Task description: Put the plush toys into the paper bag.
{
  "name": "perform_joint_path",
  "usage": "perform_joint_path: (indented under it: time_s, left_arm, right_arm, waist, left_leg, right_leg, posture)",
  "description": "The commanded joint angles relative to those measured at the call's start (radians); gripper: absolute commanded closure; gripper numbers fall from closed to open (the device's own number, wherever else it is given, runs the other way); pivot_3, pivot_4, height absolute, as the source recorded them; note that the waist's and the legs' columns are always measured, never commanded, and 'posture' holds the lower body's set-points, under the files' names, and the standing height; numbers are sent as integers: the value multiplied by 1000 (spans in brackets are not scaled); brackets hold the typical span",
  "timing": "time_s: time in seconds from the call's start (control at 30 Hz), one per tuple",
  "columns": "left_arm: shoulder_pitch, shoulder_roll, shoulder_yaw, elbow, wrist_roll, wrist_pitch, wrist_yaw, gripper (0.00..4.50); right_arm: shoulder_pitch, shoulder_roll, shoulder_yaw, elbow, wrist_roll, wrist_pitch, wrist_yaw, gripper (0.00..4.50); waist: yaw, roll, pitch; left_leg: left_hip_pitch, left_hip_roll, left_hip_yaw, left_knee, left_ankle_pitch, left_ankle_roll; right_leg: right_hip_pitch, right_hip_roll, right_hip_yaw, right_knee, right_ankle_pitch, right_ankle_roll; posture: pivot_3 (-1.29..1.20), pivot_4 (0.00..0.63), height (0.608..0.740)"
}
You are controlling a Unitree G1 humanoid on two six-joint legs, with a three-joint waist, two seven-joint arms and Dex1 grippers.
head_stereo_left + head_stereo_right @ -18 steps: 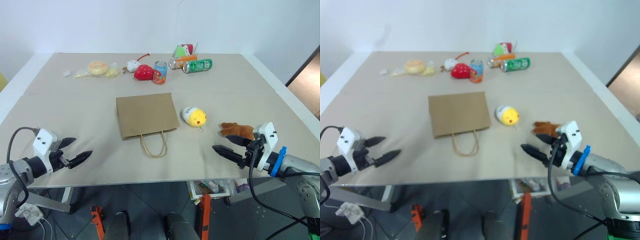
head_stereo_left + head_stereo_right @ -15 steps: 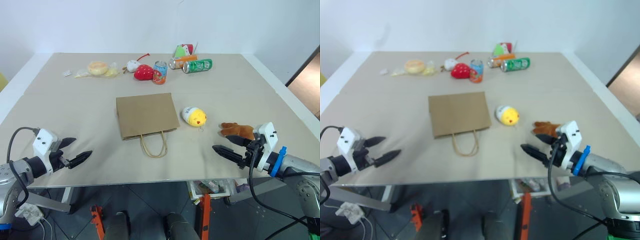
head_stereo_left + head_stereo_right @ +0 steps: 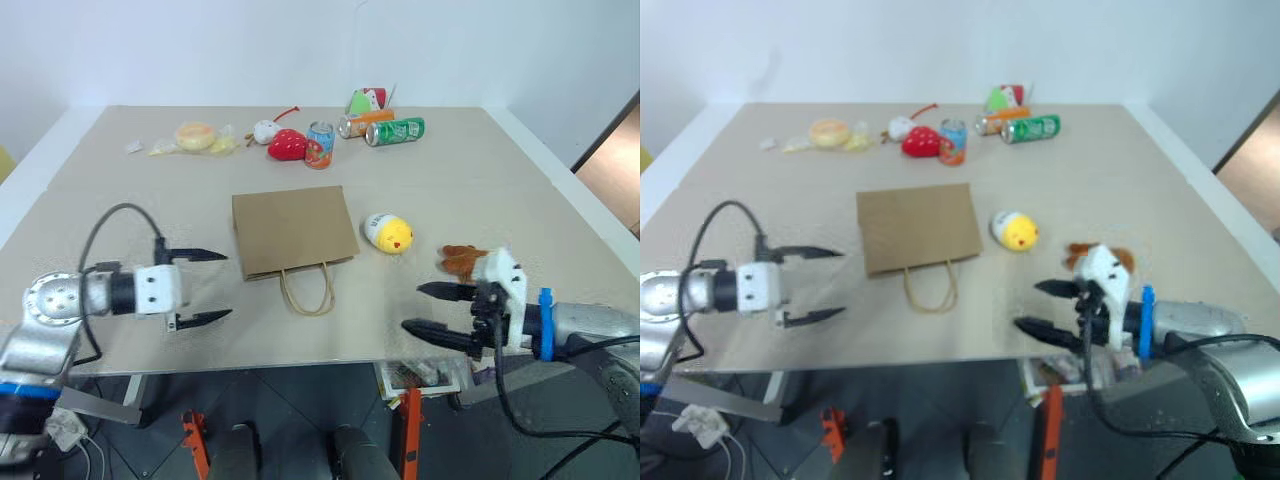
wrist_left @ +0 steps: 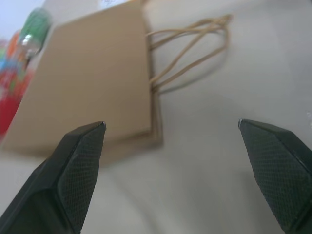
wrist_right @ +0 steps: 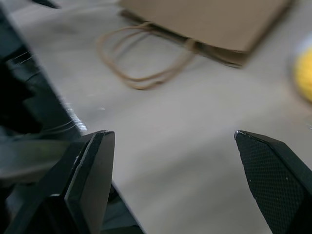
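Note:
The paper bag has its cord loop handle [image 3: 312, 314] arching up off the table while the wide body [image 3: 293, 230] lies flat. My left gripper will grip the bag by that handle next.
The paper bag [image 3: 295, 230] lies flat in the middle of the table, its loop handles [image 3: 307, 290] pointing toward the front edge. A yellow-and-white chick plush [image 3: 388, 233] sits just right of the bag. Further right lies a brown furry plush [image 3: 460, 259], partly hidden behind my right gripper's white housing. My left gripper [image 3: 216, 285] stands open left of the bag's handle end, pointing at it. The left wrist view shows the bag [image 4: 92, 78] ahead between the fingers. My right gripper [image 3: 412, 308] is open near the front edge, right of the handles, holding nothing.
Along the far side lie a green can [image 3: 394, 131], an upright can [image 3: 320, 145], a red strawberry toy [image 3: 287, 146], a small white toy [image 3: 265, 131] and a wrapped yellow ring [image 3: 196, 136]. The table's front edge [image 3: 300, 358] runs just below both grippers.
My left arm has swung in from the far left toward the bag. The right gripper has shifted left and nearer the front edge, away from the brown plush. Both stay open.

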State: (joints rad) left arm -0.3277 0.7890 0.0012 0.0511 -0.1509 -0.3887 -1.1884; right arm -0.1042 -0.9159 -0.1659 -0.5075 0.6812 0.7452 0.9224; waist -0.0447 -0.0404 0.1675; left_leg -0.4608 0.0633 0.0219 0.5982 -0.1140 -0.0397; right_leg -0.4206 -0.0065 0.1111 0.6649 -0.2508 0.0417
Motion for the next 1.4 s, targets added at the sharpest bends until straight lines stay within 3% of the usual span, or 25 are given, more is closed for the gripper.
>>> perform_joint_path:
  time_s: [0.03,0.2,0.4,0.93,1.2,1.4]
  left_arm:
    - [-87,-64,-88,97,57,-162,-3,0]
    - [-198,-180,-176,158,33,-163,-10,0]
    - [-302,-246,-219,251,22,-191,-41,0]
    - [-382,-238,-257,470,74,-341,-101,0]
    - [-387,-276,-251,438,7,-255,-116,0]
    - [-409,-280,-267,515,71,-307,-91,0]
  right_arm:
    - [-60,6,40,-71,13,12,-17,217]
    - [-78,40,86,-117,16,33,-60,217]
    - [-84,69,89,-96,-2,28,-98,217]
    - [-63,79,65,-97,12,22,-127,217]
    - [-62,84,65,-97,8,21,-128,217]
    - [-61,88,66,-98,6,19,-133,217]
  waist:
    - [0,0,0]
    - [1,-1,0]
    - [0,-1,0]
    - [-1,-1,0]
    - [-1,-1,0]
    - [-1,-1,0]
  left_leg:
    - [0,0,0,1,0,0]
    - [-1,0,-1,2,0,1]
    - [-1,0,-1,3,1,1]
    - [0,0,-1,4,2,3]
    - [0,0,-1,4,3,4]
    - [0,0,-2,4,3,4]
  right_leg:
    - [0,0,0,0,0,0]
    - [1,1,0,0,0,4]
    - [1,2,0,0,2,6]
    - [3,1,0,1,4,6]
    - [3,2,0,1,4,6]
    - [3,2,0,1,4,6]
  posture:
    - [0,150,740]
    - [0,150,740]
    - [0,150,740]
    - [0,150,740]
    - [0,150,740]
    - [0,150,740]
